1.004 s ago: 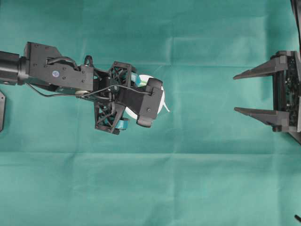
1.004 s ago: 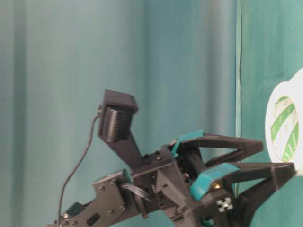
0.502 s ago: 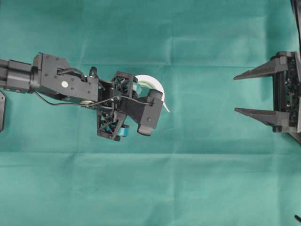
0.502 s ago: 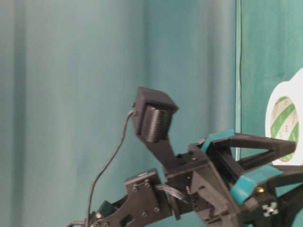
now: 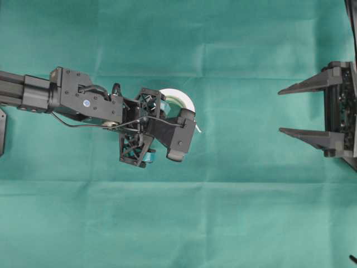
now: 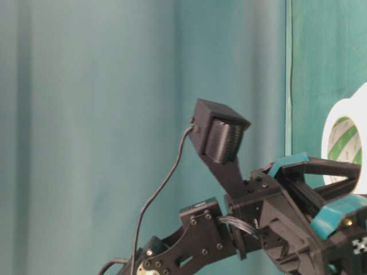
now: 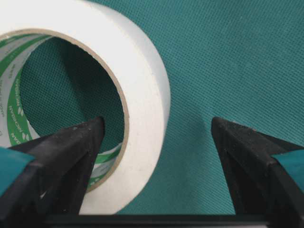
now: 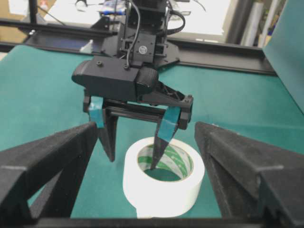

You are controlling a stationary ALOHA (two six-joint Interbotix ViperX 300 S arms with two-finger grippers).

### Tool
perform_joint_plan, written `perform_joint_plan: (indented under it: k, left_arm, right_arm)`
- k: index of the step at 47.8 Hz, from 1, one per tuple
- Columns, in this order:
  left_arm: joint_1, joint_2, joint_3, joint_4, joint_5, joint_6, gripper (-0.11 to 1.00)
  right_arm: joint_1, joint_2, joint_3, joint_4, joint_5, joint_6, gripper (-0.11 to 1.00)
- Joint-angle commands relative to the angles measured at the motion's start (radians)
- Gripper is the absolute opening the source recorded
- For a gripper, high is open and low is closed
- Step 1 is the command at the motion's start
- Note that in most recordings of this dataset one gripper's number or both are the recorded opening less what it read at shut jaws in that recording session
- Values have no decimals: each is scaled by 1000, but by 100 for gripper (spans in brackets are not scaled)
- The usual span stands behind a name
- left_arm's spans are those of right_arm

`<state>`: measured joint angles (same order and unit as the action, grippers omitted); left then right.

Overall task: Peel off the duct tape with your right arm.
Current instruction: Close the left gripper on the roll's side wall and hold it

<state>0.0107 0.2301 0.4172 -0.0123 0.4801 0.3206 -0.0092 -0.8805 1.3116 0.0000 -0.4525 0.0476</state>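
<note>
My left gripper grabs the tape roll by its side (image 7: 145, 123) next, which leaves the loose end of the tape free to peel.
The duct tape (image 5: 179, 96), a wide white roll with a green-printed core, lies flat on the green cloth. It also shows in the left wrist view (image 7: 142, 95), the right wrist view (image 8: 164, 190) and the table-level view (image 6: 344, 149). Its loose strip end (image 8: 142, 211) points towards the right arm. My left gripper (image 5: 167, 129) is open and straddles the roll's wall (image 7: 156, 122): one finger is inside the core, the other outside (image 8: 133, 159). My right gripper (image 5: 279, 111) is open and empty, well to the right of the roll and facing it (image 8: 146, 126).
The green cloth (image 5: 234, 212) covers the whole table. A green backdrop (image 6: 86, 114) stands behind the left arm. Black frame rails (image 8: 223, 50) run along the far table edge behind the left arm.
My left arm has advanced to the right and come down over the roll, with one finger now inside the core. The right gripper and the roll have not moved.
</note>
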Motion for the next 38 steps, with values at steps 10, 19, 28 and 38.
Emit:
perform_joint_plan:
  k: [10,19,28,38]
  left_arm:
    - [3,-5,-9,0,-5,0,91]
    - [3,-5,-8,0,-5,0,91]
    - [3,-5,-8,2,-5,0,63]
    - [2,-17,-14,3,-5,6,25]
  right_arm:
    - [0,6,-11,-2,-11,2,74]
    - [0,6,-12,0,-11,2,74]
    - [0,6,-8,0,-11,2,74]
    - [0,6,-5,-2,-12,2,74]
